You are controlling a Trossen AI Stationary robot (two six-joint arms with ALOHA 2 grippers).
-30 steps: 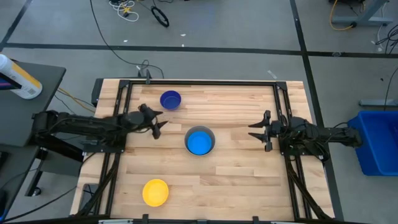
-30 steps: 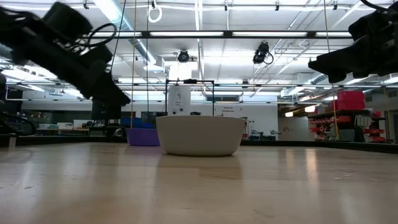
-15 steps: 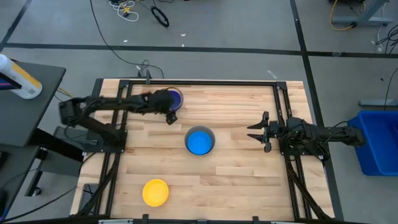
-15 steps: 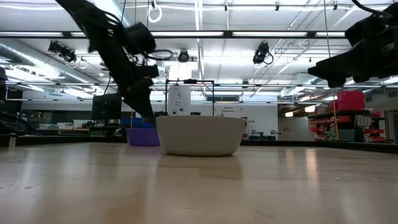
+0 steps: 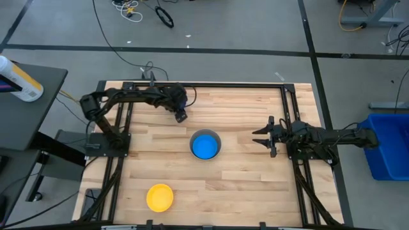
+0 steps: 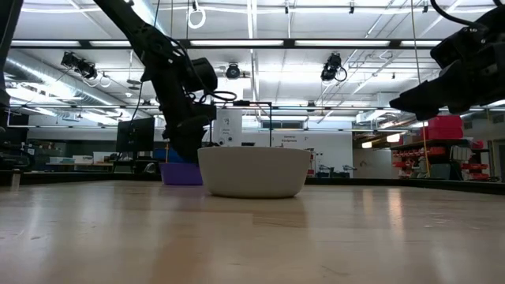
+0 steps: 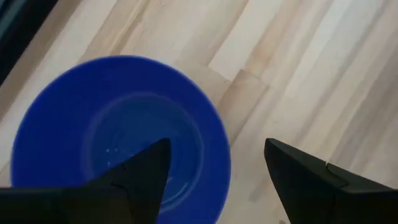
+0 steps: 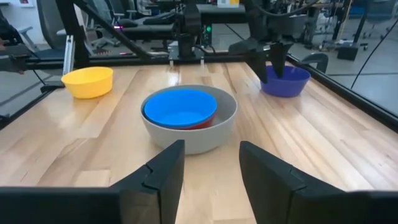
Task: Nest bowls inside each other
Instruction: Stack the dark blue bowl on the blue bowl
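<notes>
I should close my left gripper on the dark blue bowl's rim (image 7: 226, 149) now, because my fingers are at its depth on either side of it, one of them down in the hollow (image 7: 127, 127).
A dark blue bowl (image 7: 118, 130) stands on the table near the far edge, left of centre. My left gripper (image 7: 217, 171) hangs open just over it, pointing steeply down. One finger (image 7: 140, 177) is over the bowl's inside, the other (image 7: 305, 180) over bare wood beyond its rim; I see no touch. At the table's middle the grey bowl (image 5: 216, 137) holds a light blue bowl (image 8: 180, 107), and a red one (image 8: 206, 122) shows under that. A yellow bowl (image 5: 160, 197) sits at the near left. My right gripper (image 5: 262, 135) waits open at the right, pointing at the grey bowl.
Black frame rails (image 5: 291, 108) run along the table's left, right and far sides. Bare wood lies between the dark blue bowl (image 8: 285, 81) and the grey bowl (image 8: 189, 134), and between the grey bowl and the yellow bowl (image 8: 88, 81).
My left arm has swung toward the table's far edge. Its gripper has gone from beside the grey bowl's left to over the dark blue bowl and has tipped from slanting down to steeply down. Its fingers have stayed open. No bowl has moved.
</notes>
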